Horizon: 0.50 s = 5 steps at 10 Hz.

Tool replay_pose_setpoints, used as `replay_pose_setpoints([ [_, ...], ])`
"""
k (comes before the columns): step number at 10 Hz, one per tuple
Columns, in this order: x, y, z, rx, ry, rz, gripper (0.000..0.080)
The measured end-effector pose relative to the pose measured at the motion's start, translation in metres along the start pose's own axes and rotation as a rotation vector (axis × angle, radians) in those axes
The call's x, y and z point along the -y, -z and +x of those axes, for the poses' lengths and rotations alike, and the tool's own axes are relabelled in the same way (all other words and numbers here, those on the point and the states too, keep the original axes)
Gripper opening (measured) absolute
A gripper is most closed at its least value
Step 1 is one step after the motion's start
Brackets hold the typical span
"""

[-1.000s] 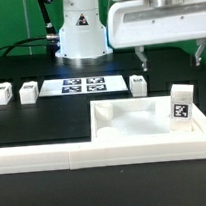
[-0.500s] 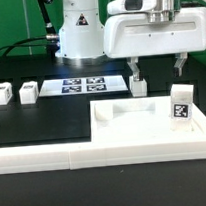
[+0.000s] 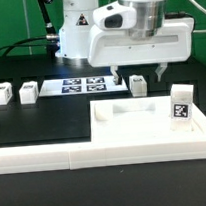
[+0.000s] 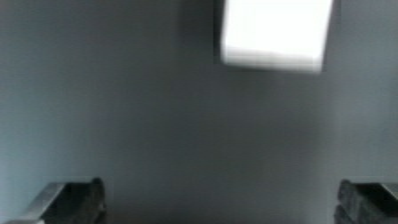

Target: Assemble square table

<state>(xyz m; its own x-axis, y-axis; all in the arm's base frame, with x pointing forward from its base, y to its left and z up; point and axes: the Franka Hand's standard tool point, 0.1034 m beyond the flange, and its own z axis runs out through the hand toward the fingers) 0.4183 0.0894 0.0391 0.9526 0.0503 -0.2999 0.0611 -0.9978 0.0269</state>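
Observation:
I would miss the white leg if I closed now, because it lies ahead of my gripper's open fingers. I should move my gripper about 4 cm toward the leg and lower it about 3 cm first, then close on it.
The square table's white slab [image 3: 122, 136] lies at the front of the exterior view's right, with a tagged white block [image 3: 179, 105] standing upright at its right side. Three small white legs rest on the black table: two at the left [image 3: 1, 94] [image 3: 29, 92] and one [image 3: 138, 84] by the marker board. My gripper [image 3: 140, 76] hangs open just short of that third leg and higher than it, with no part of the leg between the fingers and nothing held. In the wrist view the leg [image 4: 276, 35] is a blurred white shape ahead of the open gripper [image 4: 221, 203], whose fingertips [image 4: 71, 200] are dark.
The marker board [image 3: 82, 87] lies flat between the legs. A long white rail [image 3: 40, 156] runs along the front edge, left of the slab. The robot's base [image 3: 80, 28] stands at the back.
The gripper has swung toward the exterior view's left and come lower, from above the slab's right side to near the leg by the marker board. Its jaws stayed open.

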Motion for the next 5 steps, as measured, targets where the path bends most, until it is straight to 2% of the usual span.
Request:
replay_pose_setpoints([
  [2, 0.0085, 0.0057, 0.0014, 0.129, -0.019, 0.001, 0.0648],
  [5, 0.0030, 0.0034, 0.0009, 0.287, -0.033, -0.006, 0.0648],
])
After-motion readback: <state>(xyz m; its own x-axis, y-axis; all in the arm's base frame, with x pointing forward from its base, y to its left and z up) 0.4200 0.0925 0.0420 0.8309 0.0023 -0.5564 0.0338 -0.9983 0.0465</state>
